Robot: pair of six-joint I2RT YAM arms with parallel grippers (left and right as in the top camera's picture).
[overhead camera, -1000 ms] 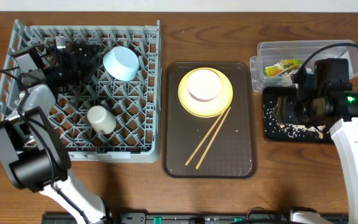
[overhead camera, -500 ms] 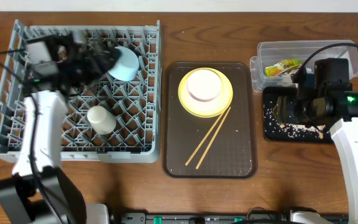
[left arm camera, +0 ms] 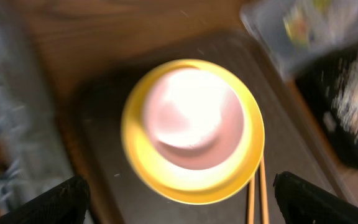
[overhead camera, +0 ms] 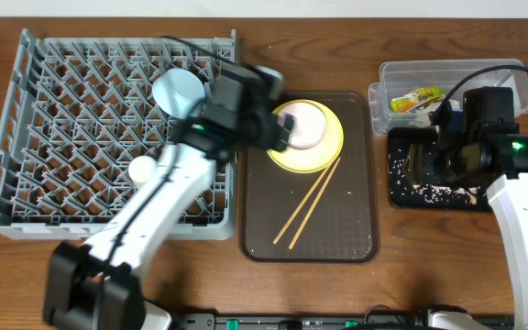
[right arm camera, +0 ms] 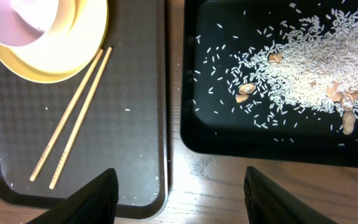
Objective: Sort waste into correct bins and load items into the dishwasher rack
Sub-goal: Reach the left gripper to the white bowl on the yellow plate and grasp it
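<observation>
My left gripper grabs the white-pink bowl by its rim next, one finger inside, to tilt it on edge into the dishwasher rack.
The grey dishwasher rack holds the light blue bowl and the small white cup, which my left arm partly covers. My left gripper is open and empty above the white-pink bowl on the yellow plate. The blurred left wrist view shows the gripper over the bowl and plate. The chopsticks lie below the plate. My right gripper is open and empty over the left edge of the black tray, which holds rice scraps. The snack wrapper lies in the clear tub.
The plate, bowl and chopsticks rest on a dark brown serving tray between the rack and the bins. The black tray sits just below the clear tub. Bare wooden table lies along the front edge. I cannot make out the crumpled white piece.
My left arm has swung from the rack's far left corner across to the right, and its gripper now hangs over the plate and bowl. The right arm has not moved.
</observation>
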